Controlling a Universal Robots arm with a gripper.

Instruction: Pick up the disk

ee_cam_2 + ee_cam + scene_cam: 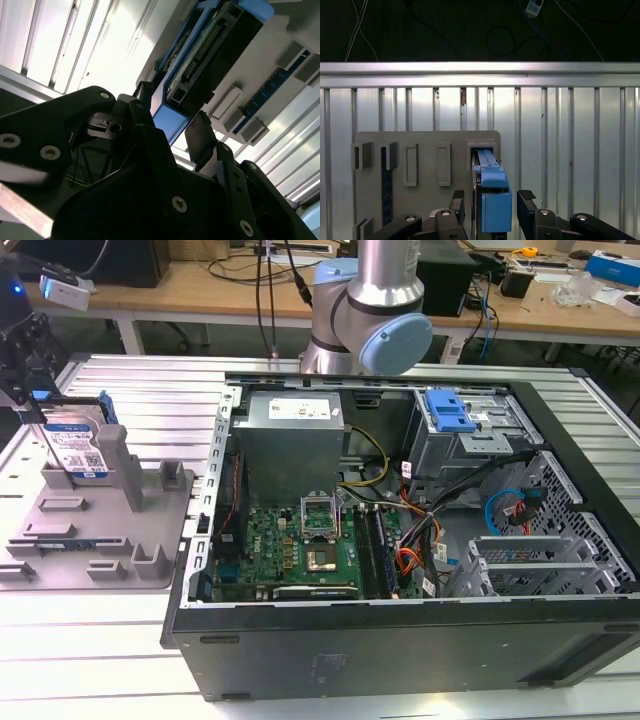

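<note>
My fingers reach down over the disk's top (pixel 70 400) beside the disk's blue bar in the exterior view. My gripper needs to close on the disk now.
The disk (pixel 76 445) stands on edge in a slot at the far end of the grey moulded tray (pixel 100 550), at the exterior view's left; its white-and-blue label shows. My gripper (pixel 38 400) hangs right over its top. In both wrist views the gripper (pixel 492 200) is open. Its black fingers (pixel 526 200) stand on either side of the disk's blue rail (pixel 495 205), with a narrow gap on each side. The second wrist view shows the disk's dark edge (pixel 210 55) running away from the gripper (pixel 172 120).
An open computer case (pixel 400 540) lies at the exterior view's right, with a blue drive caddy (pixel 447 410) inside. The arm's base (pixel 370 310) rises behind it. The tray (pixel 420 140) has upright posts and rests on a ribbed metal table (pixel 570 150).
</note>
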